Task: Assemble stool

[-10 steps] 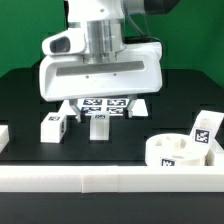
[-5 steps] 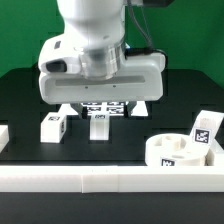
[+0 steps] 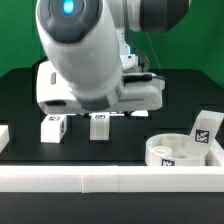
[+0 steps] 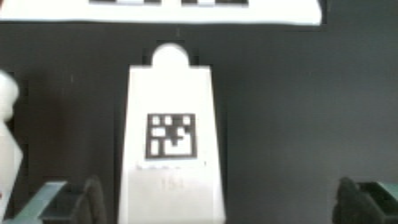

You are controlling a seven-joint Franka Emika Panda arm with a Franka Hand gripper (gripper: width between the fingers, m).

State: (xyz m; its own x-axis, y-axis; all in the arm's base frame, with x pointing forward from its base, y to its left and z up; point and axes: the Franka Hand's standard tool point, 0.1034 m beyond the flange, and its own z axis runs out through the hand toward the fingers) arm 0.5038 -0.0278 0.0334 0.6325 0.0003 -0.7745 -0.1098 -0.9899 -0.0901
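Observation:
My gripper's fingers are still above the middle leg (image 3: 99,127) and closing now would miss the leg, so my gripper comes down to the leg before it closes.
The round white seat (image 3: 168,152) sits at the exterior view's right, behind the front rail, with one tagged leg (image 3: 205,132) resting on it. Two more white tagged legs lie on the black table: one (image 3: 52,127) to the left, one (image 3: 98,125) in the middle. My gripper (image 3: 100,110) hangs open just above the middle leg. In the wrist view this leg (image 4: 173,130) lies lengthwise between the spread fingertips (image 4: 370,200), closer to one finger than the other, and untouched. My gripper (image 4: 214,205) holds nothing. The neighbouring leg (image 4: 7,130) shows at the frame edge.
A long white rail (image 3: 100,180) edges the table front. A white block (image 3: 4,136) sits at the exterior view's far left. The marker board (image 4: 160,10) lies beyond the leg's tip in the wrist view; the arm hides it in the exterior view.
The arm has tilted in place over the middle leg, now filling much of the exterior view's upper half and hiding most of the marker board. The legs and the seat have not moved.

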